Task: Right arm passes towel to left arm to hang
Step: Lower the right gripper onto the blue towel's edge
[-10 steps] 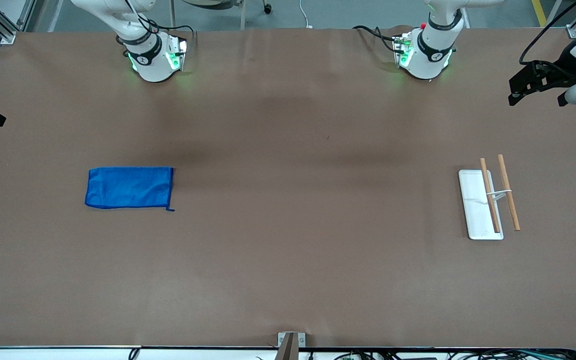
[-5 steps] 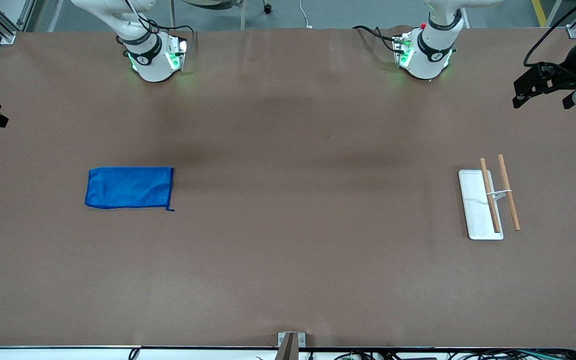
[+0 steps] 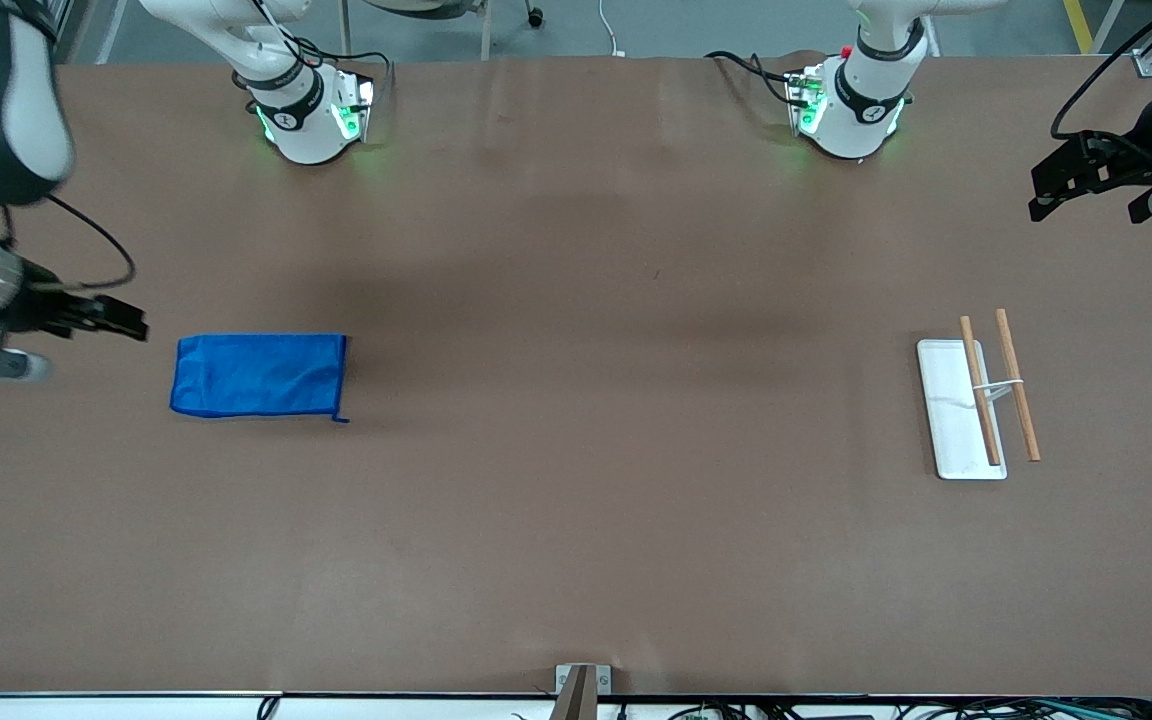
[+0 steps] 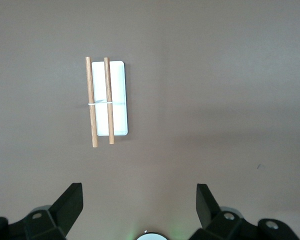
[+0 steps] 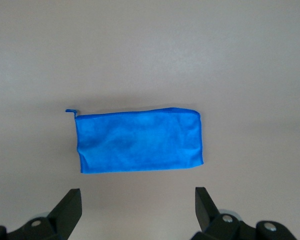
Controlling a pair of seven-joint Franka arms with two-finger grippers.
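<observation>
The blue towel's loop should stay free for my left arm to hang. My right gripper should next grab the middle [image 3: 262, 336] [image 5: 141, 169] of the towel, away from the loop.
The bright blue towel [image 3: 258, 375] lies flat on the brown table near the right arm's end. Its small loop [image 3: 339, 417] is at the corner nearer the front camera, toward the table's middle. My right gripper [image 3: 121, 322] hangs above the table just beside the towel's short edge toward the table's end. In the right wrist view the towel [image 5: 140, 141] lies ahead of the open, empty right gripper [image 5: 137, 210]. My left gripper [image 3: 1081, 185] is up in the air over the left arm's end of the table, open and empty [image 4: 140, 207].
A towel rack with a white base [image 3: 954, 420] and two wooden rods [image 3: 1016, 385] stands near the left arm's end. It also shows in the left wrist view [image 4: 117, 100]. Both arm bases [image 3: 311, 120] [image 3: 851, 110] stand at the table's edge farthest from the front camera.
The right arm has swung in from the table's end, and its gripper is now beside the towel. The left gripper has shifted slightly. The towel has not moved.
</observation>
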